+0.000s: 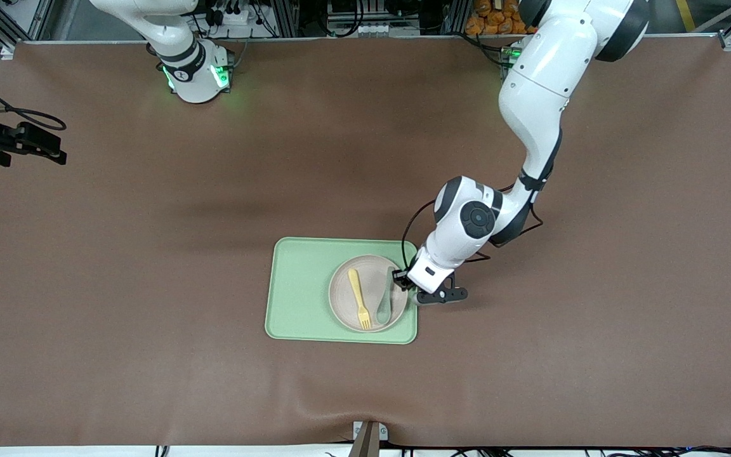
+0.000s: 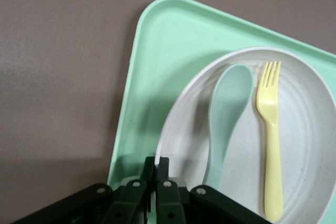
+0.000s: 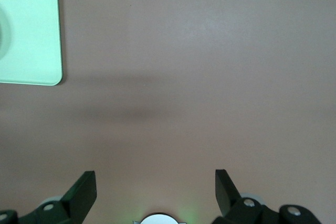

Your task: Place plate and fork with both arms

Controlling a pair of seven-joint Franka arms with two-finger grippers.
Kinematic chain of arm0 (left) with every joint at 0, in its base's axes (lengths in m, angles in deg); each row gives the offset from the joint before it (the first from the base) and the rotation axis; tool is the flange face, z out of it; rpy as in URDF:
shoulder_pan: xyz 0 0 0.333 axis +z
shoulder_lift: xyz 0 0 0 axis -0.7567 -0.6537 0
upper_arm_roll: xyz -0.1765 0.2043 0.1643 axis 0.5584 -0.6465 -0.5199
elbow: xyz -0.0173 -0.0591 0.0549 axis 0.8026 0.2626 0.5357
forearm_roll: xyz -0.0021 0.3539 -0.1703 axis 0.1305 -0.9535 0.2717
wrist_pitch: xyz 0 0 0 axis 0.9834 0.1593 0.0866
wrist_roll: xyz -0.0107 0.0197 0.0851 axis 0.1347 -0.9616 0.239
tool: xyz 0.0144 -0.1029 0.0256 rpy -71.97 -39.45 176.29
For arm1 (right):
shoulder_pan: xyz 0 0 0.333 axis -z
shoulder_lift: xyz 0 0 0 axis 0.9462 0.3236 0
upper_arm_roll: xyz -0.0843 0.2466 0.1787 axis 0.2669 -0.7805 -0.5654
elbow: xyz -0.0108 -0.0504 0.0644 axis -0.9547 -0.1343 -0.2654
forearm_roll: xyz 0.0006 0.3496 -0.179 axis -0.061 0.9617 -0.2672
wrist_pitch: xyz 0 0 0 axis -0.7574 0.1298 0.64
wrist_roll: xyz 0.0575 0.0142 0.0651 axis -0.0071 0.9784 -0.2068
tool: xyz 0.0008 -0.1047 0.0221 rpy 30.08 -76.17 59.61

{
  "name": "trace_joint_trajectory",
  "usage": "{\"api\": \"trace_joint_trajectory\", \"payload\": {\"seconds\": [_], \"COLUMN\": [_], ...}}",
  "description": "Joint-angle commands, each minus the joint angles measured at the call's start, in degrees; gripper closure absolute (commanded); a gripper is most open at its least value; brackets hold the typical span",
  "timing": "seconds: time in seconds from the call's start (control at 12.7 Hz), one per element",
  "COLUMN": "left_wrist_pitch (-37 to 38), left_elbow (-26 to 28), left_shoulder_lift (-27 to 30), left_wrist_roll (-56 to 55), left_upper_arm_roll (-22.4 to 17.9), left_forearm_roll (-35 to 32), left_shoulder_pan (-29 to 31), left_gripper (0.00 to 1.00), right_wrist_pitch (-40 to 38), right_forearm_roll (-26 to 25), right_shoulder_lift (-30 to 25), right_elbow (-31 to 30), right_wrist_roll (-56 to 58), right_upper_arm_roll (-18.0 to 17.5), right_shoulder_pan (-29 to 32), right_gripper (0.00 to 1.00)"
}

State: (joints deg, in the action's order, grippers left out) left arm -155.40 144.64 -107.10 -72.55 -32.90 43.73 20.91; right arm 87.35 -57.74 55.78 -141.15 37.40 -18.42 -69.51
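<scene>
My left gripper opens now, since the plate's base [image 1: 367,293] sits inside the light-green tray's rim [image 1: 270,289] in the front view.
The off-white plate [image 1: 342,298] lies on the light-green tray [image 1: 296,292], toward the left arm's end of it. The yellow fork [image 1: 360,298] and a grey-green spoon [image 1: 384,306] lie side by side in the plate. My left gripper [image 1: 401,279] is low at the plate's rim, shut on it; the left wrist view shows its fingertips [image 2: 157,163] pinching the rim of the plate [image 2: 310,145], with the fork [image 2: 270,129] and spoon [image 2: 228,114] in it. My right gripper [image 3: 156,187] is open and empty, high over bare table; it is at the left edge of the front view.
The brown mat [image 1: 150,254] covers the table. My black right gripper, with its cable, is at the right arm's end of the table. The right wrist view shows only one end of the tray [image 3: 29,35].
</scene>
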Motion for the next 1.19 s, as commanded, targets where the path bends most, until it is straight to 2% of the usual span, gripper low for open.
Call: {"api": "trace_joint_trajectory", "payload": {"seconds": [0.0, 0.08, 0.16, 0.32, 0.4, 0.63, 0.87, 0.95, 1.11], "left_wrist_pitch": [0.43, 0.35, 0.26, 1.13, 4.01, 20.68, 35.44, 40.63, 51.88], "left_elbow": [-2.09, -2.09, -2.09, -2.09, -2.26, -4.11, -4.11, -4.02, -4.02], "left_shoulder_lift": [-1.67, -1.41, -0.97, 1.83, 3.67, 13.5, 23.87, 27.04, 33.45], "left_wrist_roll": [-0.73, -0.73, -0.73, -1.08, -1.08, -0.91, 0.49, 0.85, 1.11], "left_upper_arm_roll": [-0.84, -0.84, -0.92, -1.19, -1.62, -5.49, -5.85, -6.02, -5.93], "left_forearm_roll": [0.58, 0.4, 0.32, 0.32, 0.4, 0.31, -0.04, -1.08, -8.52], "left_shoulder_pan": [-0.39, -0.56, -1.43, -0.74, -0.65, 0.05, 7.32, 9.7, 14.8], "left_gripper": [1.0, 0.32, 0.0, 0.0, 0.0, 0.0, 0.0, 0.0, 0.0], "right_wrist_pitch": [-0.18, -0.18, -0.18, -0.18, -0.18, -0.18, -0.18, -0.18, -0.18], "right_forearm_roll": [-0.56, -0.56, -0.56, -0.56, -0.56, -0.56, -0.56, -0.56, -0.56], "right_shoulder_lift": [-0.29, -0.29, -0.29, -0.29, -0.29, -0.29, -0.29, -0.29, -0.29], "right_elbow": [-0.05, -0.05, -0.05, -0.05, -0.05, -0.05, -0.05, -0.05, -0.05], "right_wrist_roll": [-0.85, -0.85, -0.85, -0.85, -0.85, -0.85, -0.85, -0.85, -0.85], "right_upper_arm_roll": [-0.18, -0.18, -0.18, -0.18, -0.18, -0.18, -0.18, -0.18, -0.18], "right_shoulder_pan": [-0.2, -0.2, -0.2, -0.38, -0.47, -0.55, -0.55, -0.55, -0.64], "right_gripper": [0.0, 0.0, 0.0, 0.0, 0.0, 0.0, 0.0, 0.0, 0.0]}}
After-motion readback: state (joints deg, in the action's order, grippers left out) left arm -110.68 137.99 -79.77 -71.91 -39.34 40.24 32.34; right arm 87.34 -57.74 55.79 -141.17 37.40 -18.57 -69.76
